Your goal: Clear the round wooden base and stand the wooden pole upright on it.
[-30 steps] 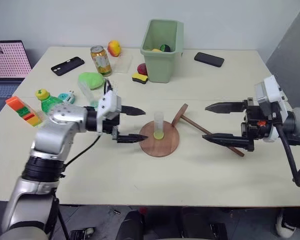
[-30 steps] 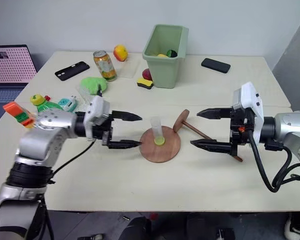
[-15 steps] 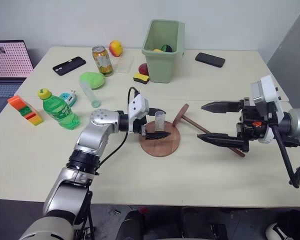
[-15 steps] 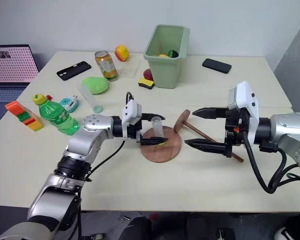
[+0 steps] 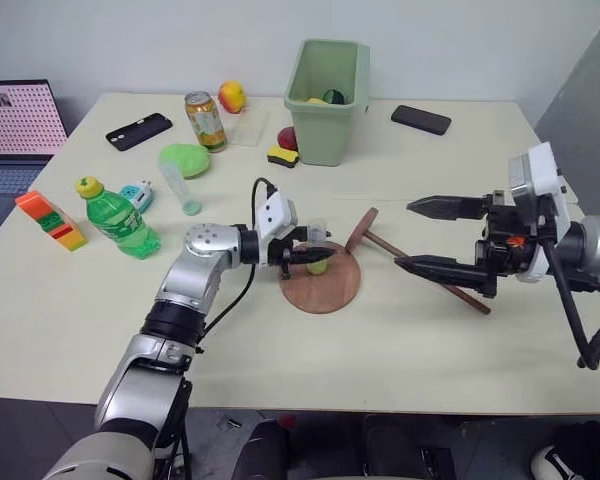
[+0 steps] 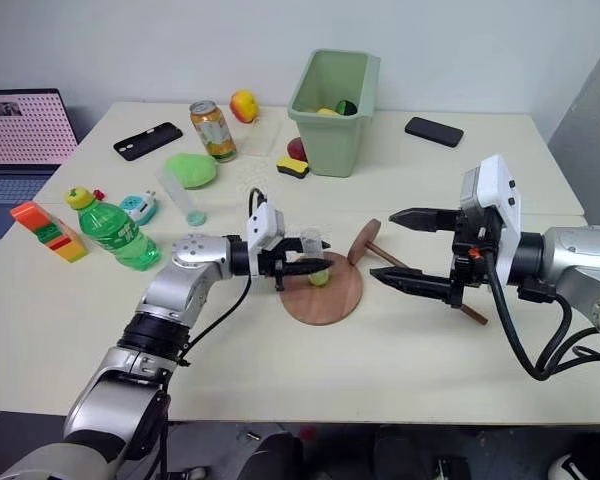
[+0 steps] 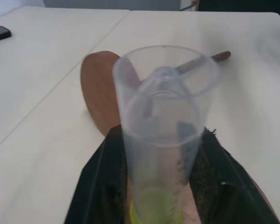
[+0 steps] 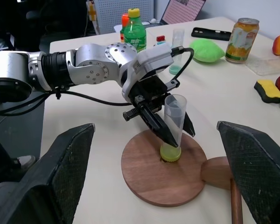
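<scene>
The tube's yellow-green foot (image 5: 317, 267) is over the round base, short of the table, so my left gripper should first carry the tube about 16 cm across, off the base toward the other clear tube, before letting go.
The round wooden base (image 5: 330, 292) lies flat at the table's middle. A clear plastic tube (image 5: 317, 243) with a yellow-green foot stands on it, slightly tilted. My left gripper (image 5: 315, 258) is shut on the tube's lower part, and its black fingers (image 7: 102, 186) press both sides of the tube (image 7: 163, 121). The wooden pole (image 5: 385, 246) lies on the table right of the base, its end disc (image 5: 360, 230) propped at the base's edge. My right gripper (image 5: 404, 235) stands open above the pole's middle, not touching it.
A green bin (image 5: 328, 85) stands at the back. Two phones (image 5: 135, 131) (image 5: 418, 119), a can (image 5: 201, 120), a green bottle (image 5: 115, 215), a second clear tube (image 5: 180, 190) and an orange block (image 5: 48, 220) lie on the left and far sides. A laptop (image 5: 15, 130) sits off the table's left.
My left gripper reached right to the tube on the base and shut on it. The right gripper stayed open in place.
</scene>
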You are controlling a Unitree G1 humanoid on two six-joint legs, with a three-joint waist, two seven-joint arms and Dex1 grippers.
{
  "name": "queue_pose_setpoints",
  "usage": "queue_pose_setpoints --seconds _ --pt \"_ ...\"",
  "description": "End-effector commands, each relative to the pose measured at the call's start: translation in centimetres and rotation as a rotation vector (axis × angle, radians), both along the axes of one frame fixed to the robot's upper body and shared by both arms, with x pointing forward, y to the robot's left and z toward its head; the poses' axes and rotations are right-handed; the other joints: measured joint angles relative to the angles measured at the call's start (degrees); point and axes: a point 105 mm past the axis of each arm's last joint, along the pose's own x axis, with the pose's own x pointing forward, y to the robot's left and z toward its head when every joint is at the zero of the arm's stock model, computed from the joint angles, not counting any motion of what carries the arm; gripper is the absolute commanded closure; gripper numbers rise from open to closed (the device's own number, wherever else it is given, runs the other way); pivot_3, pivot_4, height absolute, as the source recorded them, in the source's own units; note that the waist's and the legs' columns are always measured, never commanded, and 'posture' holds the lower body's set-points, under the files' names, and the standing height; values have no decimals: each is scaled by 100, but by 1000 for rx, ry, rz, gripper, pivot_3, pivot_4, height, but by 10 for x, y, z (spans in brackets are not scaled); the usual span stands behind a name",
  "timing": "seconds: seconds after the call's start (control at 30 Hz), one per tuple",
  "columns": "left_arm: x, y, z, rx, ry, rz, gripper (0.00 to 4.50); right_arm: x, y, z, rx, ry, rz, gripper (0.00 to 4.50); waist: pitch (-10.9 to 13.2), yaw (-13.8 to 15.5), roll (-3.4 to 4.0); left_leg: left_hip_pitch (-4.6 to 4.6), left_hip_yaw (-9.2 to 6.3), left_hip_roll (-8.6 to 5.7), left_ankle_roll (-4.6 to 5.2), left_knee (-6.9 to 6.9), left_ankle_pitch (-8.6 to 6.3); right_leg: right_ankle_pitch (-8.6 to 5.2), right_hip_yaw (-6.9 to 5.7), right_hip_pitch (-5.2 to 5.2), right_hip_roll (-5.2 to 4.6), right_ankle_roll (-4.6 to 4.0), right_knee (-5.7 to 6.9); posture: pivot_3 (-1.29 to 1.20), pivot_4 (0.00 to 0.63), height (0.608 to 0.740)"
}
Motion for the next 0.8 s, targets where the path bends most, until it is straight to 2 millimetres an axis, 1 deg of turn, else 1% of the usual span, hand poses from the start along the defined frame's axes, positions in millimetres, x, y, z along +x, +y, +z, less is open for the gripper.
queue_pose_setpoints --seconds 0.03,0.1,0.17,0.23,0.33,0.4,0.5,0.6,0.67,0.8 --pt "-3 6 17 -56 -65 51 3261 -2 3 9 27 -40 8 70 0 8 0 0 -1 0 0 -1 0 0 -1 -1 -1 0 0 0 150 740" --pt "1 13 27 -87 -111 135 3262 -1 3 9 32 -39 3 70 0 11 0 0 -3 2 -1 0 1 0 -1 0 -2 0 0 0 150 740" --pt "8 25 45 -148 -155 253 3262 -1 4 8 34 -40 1 70 0 12 0 0 -3 2 -1 0 0 0 -1 -1 -3 0 1 0 150 740" --pt "17 44 63 -215 -181 417 3262 -1 4 7 49 -35 -6 70 0 13 0 -1 -8 4 0 2 0 0 -2 -1 -4 0 2 0 150 740" --pt "32 76 72 -221 -232 672 3262 -1 6 5 55 -29 -2 70 -1 9 0 1 -6 2 0 1 0 0 -1 0 -4 0 2 0 150 740" --pt "41 90 76 -245 -227 786 3262 0 8 5 56 -31 4 70 -1 11 -1 2 -6 1 0 1 0 0 -2 1 -4 0 1 0 150 740" --pt "54 109 77 -236 -240 948 3262 2 9 8 65 -37 7 70 -1 21 -2 1 -5 -1 0 1 0 0 -3 1 -4 0 2 0 150 740" --pt "72 134 63 -232 -176 1148 3262 4 10 10 70 -46 9 70 -2 38 -3 0 -4 -4 -1 2 0 0 -3 0 -4 1 1 0 150 740" --pt "80 139 56 -213 -176 1202 3262 4 11 11 72 -48 11 70 -4 47 -6 0 -3 -7 -1 2 1 0 -4 1 -5 1 1 0 150 740" --pt "93 142 41 -226 -97 1247 3262 4 12 13 73 -52 12 70 -4 53 -7 -3 -2 -7 -2 1 1 0 -4 -3 -6 1 1 0 150 740"
